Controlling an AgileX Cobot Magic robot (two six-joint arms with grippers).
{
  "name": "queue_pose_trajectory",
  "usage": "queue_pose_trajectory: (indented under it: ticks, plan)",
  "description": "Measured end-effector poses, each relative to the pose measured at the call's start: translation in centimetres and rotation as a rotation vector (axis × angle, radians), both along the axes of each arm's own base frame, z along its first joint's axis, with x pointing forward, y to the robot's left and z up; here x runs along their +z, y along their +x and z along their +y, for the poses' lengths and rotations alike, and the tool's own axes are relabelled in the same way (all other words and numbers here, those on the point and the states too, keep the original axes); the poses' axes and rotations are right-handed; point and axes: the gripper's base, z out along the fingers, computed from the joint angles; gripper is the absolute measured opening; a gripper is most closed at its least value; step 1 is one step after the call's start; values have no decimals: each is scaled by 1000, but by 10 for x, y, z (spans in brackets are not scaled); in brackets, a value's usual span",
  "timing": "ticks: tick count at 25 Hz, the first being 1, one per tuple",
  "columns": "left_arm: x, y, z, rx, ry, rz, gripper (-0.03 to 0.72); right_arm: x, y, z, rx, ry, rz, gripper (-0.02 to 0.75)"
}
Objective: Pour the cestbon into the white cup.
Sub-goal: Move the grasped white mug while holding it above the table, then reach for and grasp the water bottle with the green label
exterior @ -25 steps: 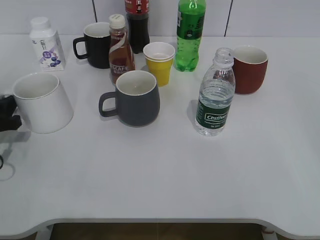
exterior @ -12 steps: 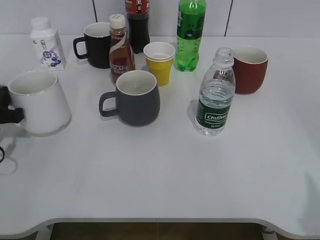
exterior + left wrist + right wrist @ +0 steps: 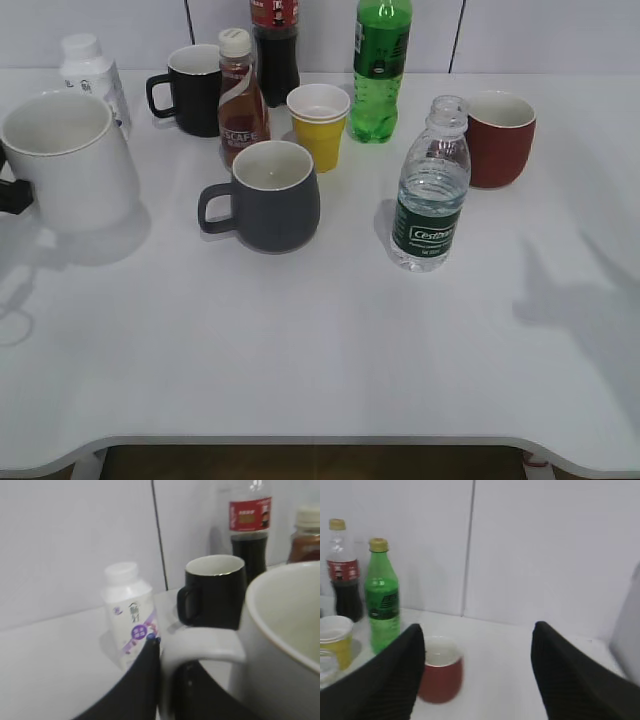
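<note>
The cestbon's top is open and water [image 3: 434, 187] stands in its lower half, so the robot's right gripper should next grab the cestbon around the green label [image 3: 424, 231].
The cestbon [image 3: 431, 190], a clear ribbed bottle with a dark green label and no cap, stands upright right of the table's middle. The white cup [image 3: 68, 160] is held above the table at the far left, upright. My left gripper [image 3: 167, 672] is shut on the white cup's handle [image 3: 210, 645]; only a dark bit of it shows at the exterior view's left edge [image 3: 8, 190]. My right gripper [image 3: 477, 630] is open and empty, above the table's right side, and does not show in the exterior view.
A dark grey mug [image 3: 270, 195], a brown Nescafe bottle [image 3: 240, 98], a yellow paper cup [image 3: 319, 125], a black mug [image 3: 190, 90], a cola bottle [image 3: 275, 45], a green soda bottle [image 3: 379, 70], a red cup [image 3: 498, 138] and a white milk bottle [image 3: 90, 65] stand on the table.
The white cup has been lifted off the table and has risen toward the back left. A shadow has appeared on the table's right side.
</note>
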Motion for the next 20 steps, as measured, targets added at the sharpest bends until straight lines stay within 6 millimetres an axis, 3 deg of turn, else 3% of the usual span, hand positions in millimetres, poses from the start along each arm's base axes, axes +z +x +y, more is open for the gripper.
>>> queue_pose_trajectory:
  ticks: [3, 9, 14, 20]
  plan:
    - [5, -3, -2, -25, 28, 1, 38, -24, 15, 21, 120, 63, 46, 502]
    - [9, -5, -4, -52, 49, -7, 38, -119, 25, 65, 316, 15, 301, 515]
    - [9, -7, -7, -81, 67, -7, 38, -147, 49, 80, 313, 44, 307, 589]
    - [14, -9, -9, -91, 84, -11, 38, -178, 81, 102, 344, 53, 312, 608]
